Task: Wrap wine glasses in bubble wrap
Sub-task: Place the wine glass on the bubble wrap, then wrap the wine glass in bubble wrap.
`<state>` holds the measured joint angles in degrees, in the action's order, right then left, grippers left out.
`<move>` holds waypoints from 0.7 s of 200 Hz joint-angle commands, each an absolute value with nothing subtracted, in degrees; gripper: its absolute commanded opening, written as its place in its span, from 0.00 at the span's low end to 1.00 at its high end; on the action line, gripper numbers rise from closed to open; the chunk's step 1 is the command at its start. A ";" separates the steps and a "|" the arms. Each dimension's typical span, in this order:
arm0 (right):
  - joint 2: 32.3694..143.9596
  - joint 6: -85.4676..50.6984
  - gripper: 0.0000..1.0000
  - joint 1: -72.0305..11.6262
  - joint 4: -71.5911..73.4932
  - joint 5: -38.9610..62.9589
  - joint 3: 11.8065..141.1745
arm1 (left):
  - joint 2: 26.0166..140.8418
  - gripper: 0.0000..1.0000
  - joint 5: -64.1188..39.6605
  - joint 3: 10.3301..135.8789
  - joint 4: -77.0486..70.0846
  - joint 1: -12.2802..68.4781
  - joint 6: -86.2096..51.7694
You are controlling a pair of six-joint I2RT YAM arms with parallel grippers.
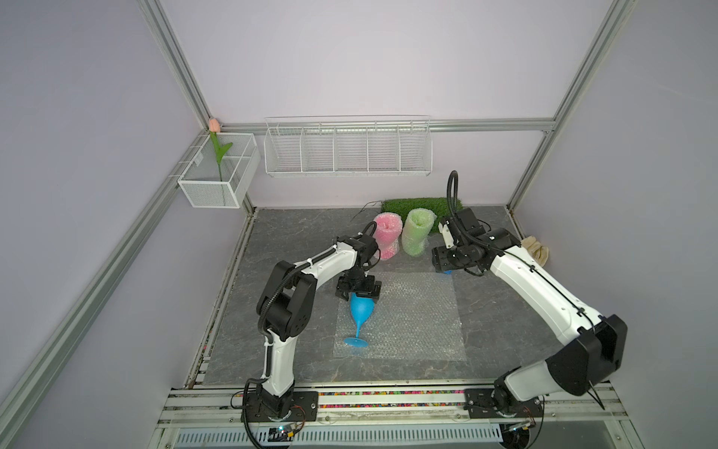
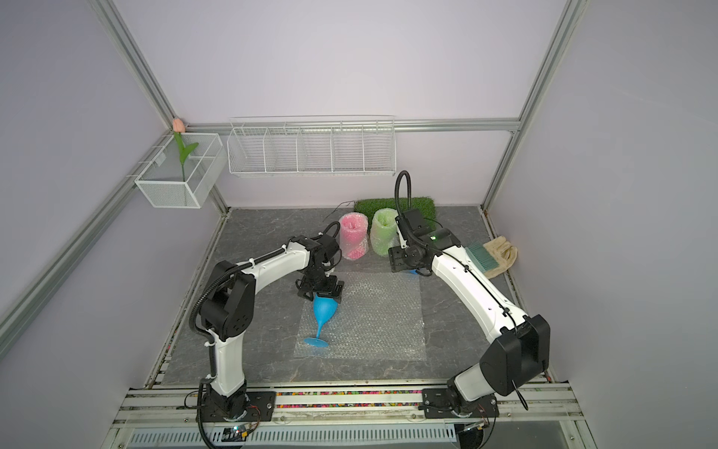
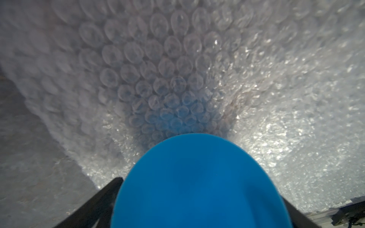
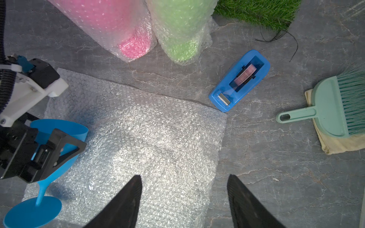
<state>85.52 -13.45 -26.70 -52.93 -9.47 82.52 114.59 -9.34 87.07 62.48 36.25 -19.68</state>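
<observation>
Next, my left gripper reaches the bubble wrap and grabs its free edge beside the blue wine glass's bowl, to wrap the glass.
A blue wine glass (image 1: 359,315) (image 2: 324,311) lies on its side at the left edge of a flat bubble wrap sheet (image 1: 408,315) (image 4: 148,138). Its foot points toward the table front. My left gripper (image 1: 357,297) (image 4: 39,150) stands open and wide, a finger on either side of the glass's bowl (image 3: 197,187). My right gripper (image 4: 184,175) (image 1: 441,262) hovers open over the sheet's far right corner, holding nothing. At the back, a pink wine glass (image 1: 386,235) and a green one (image 1: 417,231) stand rolled in bubble wrap.
A blue tape dispenser (image 4: 240,81) sits at the sheet's far right corner, under my right wrist. A mint brush (image 4: 331,106) lies on a beige cloth (image 2: 503,252) at the right wall. A grass mat (image 1: 423,204) lies at the back. Wire baskets (image 1: 347,149) hang on the wall.
</observation>
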 commanded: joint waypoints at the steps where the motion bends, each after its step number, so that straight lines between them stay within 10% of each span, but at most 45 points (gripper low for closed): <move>1: 83.50 -13.95 0.73 -26.27 -54.04 -8.27 81.70 | 109.88 0.99 -7.33 89.64 64.83 35.59 -19.75; 58: 80.45 -18.76 0.76 -27.73 -52.02 -1.12 80.05 | 96.62 1.00 -7.03 87.83 65.60 33.18 -21.32; 140: 85.18 -29.25 0.72 -39.31 -43.78 6.27 73.08 | 84.41 0.59 -20.22 58.84 49.29 22.00 -23.63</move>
